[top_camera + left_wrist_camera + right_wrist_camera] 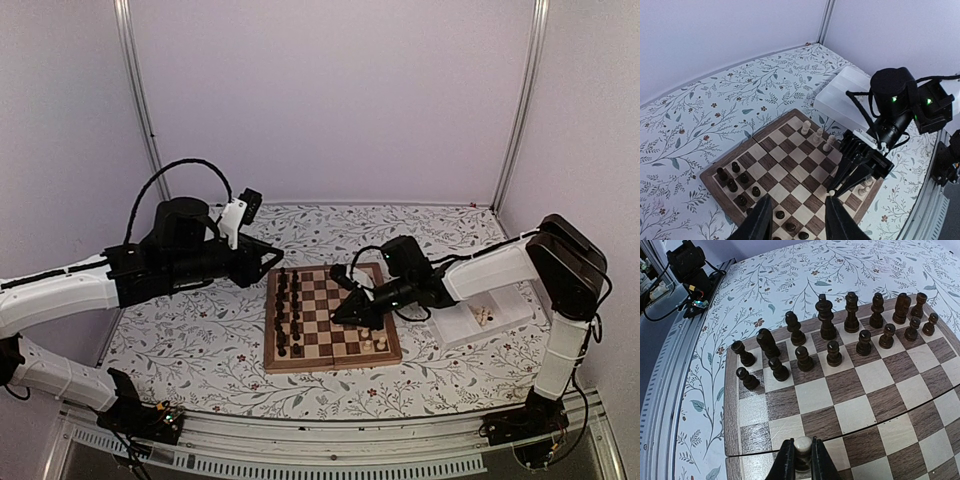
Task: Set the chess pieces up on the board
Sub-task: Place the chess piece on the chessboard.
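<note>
The pale chess piece (802,444) hangs upright, low over empty squares beside the board's middle seam, so the chess piece would stand there. My right gripper opens next.
The board (322,330) lies mid-table, with dark pieces in two rows on its left side (827,322). My right gripper (802,460) is shut on a pale chess piece (802,444), holding it low over the board's near half; the left wrist view shows the same piece (831,192) at the gripper's tip. More pale pieces stand along the board's right edge (818,135) (374,342). My left gripper (797,220) hovers open and empty above the board's dark-piece side, at the board's far-left corner (268,262) in the top view.
A white ridged tray (500,300) sits right of the board with a few pale pieces (483,316) in it. The floral tablecloth (200,340) surrounds the board. White walls close in at the back and sides.
</note>
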Motion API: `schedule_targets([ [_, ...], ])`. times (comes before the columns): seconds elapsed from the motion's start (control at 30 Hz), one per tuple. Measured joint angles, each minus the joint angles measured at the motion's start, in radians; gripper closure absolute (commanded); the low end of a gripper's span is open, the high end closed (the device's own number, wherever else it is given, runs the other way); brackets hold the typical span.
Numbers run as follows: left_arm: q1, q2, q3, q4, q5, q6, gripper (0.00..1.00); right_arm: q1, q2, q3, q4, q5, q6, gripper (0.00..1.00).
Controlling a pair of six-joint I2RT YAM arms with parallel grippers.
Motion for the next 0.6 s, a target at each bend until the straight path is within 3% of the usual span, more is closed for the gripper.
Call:
schedule_targets([
  [0.37,-0.005,0.0,-0.009,0.002,0.006,-0.006,0.62,0.006,0.021,0.023,-0.024,0.017,-0.004,0.84],
  [0.6,-0.005,0.0,-0.01,0.002,0.006,-0.007,0.62,0.007,0.04,0.032,-0.051,0.021,-0.012,0.7],
])
